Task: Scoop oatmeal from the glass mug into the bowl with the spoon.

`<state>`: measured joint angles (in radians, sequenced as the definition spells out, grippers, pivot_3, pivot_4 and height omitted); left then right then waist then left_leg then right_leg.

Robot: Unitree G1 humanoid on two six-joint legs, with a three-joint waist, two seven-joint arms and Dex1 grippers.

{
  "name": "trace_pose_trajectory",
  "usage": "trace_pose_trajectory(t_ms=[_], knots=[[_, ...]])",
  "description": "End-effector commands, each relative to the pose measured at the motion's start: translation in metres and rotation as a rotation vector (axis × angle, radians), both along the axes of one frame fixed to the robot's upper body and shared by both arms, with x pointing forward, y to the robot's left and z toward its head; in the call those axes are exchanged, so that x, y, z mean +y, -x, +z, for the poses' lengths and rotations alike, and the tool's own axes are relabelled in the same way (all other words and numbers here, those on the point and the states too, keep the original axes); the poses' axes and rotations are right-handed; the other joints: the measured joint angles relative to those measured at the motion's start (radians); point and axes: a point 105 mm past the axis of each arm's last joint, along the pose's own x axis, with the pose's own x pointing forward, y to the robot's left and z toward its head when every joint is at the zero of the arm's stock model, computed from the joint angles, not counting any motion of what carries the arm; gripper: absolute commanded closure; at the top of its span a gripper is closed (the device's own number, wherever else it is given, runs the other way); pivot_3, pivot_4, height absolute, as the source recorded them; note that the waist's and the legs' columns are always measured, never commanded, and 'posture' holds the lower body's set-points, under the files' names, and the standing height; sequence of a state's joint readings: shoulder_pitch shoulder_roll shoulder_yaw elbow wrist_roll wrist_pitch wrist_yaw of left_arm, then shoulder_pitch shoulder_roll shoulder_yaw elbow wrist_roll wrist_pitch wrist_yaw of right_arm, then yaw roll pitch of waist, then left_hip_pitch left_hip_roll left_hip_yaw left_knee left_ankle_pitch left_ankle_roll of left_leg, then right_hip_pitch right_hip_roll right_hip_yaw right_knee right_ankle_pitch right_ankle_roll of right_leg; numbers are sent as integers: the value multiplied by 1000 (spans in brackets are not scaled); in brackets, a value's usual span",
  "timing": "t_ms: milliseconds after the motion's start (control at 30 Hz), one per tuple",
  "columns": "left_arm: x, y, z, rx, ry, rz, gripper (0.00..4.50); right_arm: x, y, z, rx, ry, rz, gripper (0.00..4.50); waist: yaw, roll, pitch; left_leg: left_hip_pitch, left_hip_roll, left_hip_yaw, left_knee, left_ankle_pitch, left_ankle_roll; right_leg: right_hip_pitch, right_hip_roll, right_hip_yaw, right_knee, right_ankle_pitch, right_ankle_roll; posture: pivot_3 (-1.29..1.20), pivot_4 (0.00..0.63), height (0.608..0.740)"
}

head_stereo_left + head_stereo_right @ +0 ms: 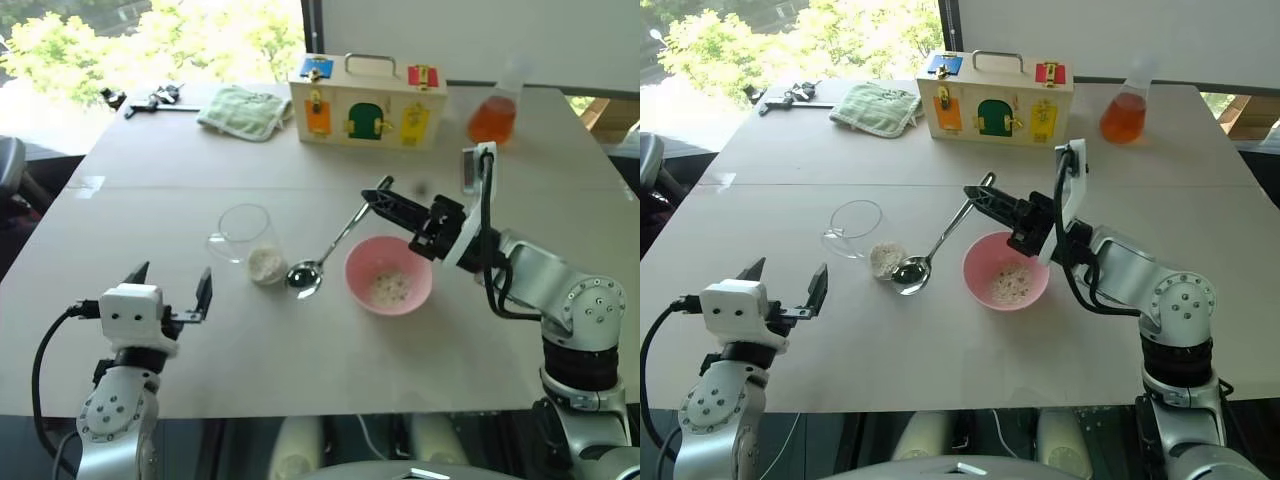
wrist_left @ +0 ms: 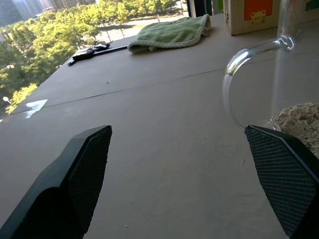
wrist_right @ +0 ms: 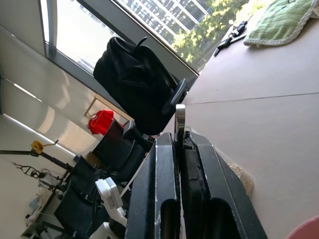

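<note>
Loose oatmeal (image 1: 266,264) would spill if the glass mug tipped. My left gripper needs to grab the mug by its thin handle next.
The glass mug (image 1: 243,232) stands left of centre on the table, with oatmeal (image 1: 266,263) at its bottom. To its right sits the pink bowl (image 1: 389,274) with some flakes inside. The spoon (image 1: 325,252) slants between them, its shiny scoop low beside the mug. My right gripper (image 1: 383,195) is shut on the upper end of the handle; in the right wrist view the handle tip (image 3: 180,119) pokes out past the closed fingers. My left gripper (image 1: 170,285) hovers open and empty near the table's front left. In the left wrist view the mug's handle (image 2: 239,64) is just ahead of it.
At the back of the table are a wooden latch box (image 1: 366,100), a green cloth (image 1: 243,110), a flask of orange liquid (image 1: 492,115) and a black tool (image 1: 155,100). A bare table surface (image 1: 300,350) lies in front of the bowl.
</note>
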<state>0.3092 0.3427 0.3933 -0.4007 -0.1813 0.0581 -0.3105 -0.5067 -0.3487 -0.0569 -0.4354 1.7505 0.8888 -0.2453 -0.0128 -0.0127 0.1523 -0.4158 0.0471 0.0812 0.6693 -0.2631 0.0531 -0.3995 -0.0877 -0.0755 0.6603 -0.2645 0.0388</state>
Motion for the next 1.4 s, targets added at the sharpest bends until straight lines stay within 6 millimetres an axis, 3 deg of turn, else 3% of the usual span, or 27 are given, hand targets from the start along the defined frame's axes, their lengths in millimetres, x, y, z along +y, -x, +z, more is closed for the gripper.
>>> trace_pose_trajectory(t_ms=[33,400,667,700,733,1000,1167,1400], knots=[[3,-7,8,-23,-16,-28,17,-7,6,29,-100,-59,-6,4500,1,0,0,0,0,0,0,0,0,0,0,0,0,0,0,0,150,740],[-11,-45,24,-94,-10,-83,17,-15,-2,34,-128,-48,-57,4500,3,0,0,0,0,1,0,0,0,0,-1,0,0,0,0,0,150,740],[-11,-70,23,-100,4,-66,17,-16,-9,40,-151,-40,-85,4500,2,0,0,0,0,1,0,0,0,0,-1,0,0,0,0,0,150,740],[-11,-71,23,-101,4,-67,515,-17,-9,40,-152,-39,-87,4500,2,0,0,0,0,1,0,0,0,0,-1,0,1,0,0,0,150,740],[-11,-72,22,-101,6,-67,728,-17,-10,41,-155,-38,-93,4500,2,0,0,0,0,1,0,0,0,0,-1,0,0,0,0,0,150,740],[-22,-78,25,-105,13,-117,4339,-20,-20,54,-216,-38,-145,4500,2,0,0,0,0,1,0,0,0,0,-1,0,0,0,0,0,150,740],[-34,-83,34,-112,18,-153,4488,-13,-29,66,-376,64,-213,4500,0,1,0,1,0,2,0,0,0,0,-1,1,1,0,0,0,150,740],[-60,-106,53,-89,52,-235,4488,8,-30,85,-600,144,-183,4500,8,0,1,-1,-1,2,0,1,-2,-2,-1,1,1,0,0,0,150,740]])
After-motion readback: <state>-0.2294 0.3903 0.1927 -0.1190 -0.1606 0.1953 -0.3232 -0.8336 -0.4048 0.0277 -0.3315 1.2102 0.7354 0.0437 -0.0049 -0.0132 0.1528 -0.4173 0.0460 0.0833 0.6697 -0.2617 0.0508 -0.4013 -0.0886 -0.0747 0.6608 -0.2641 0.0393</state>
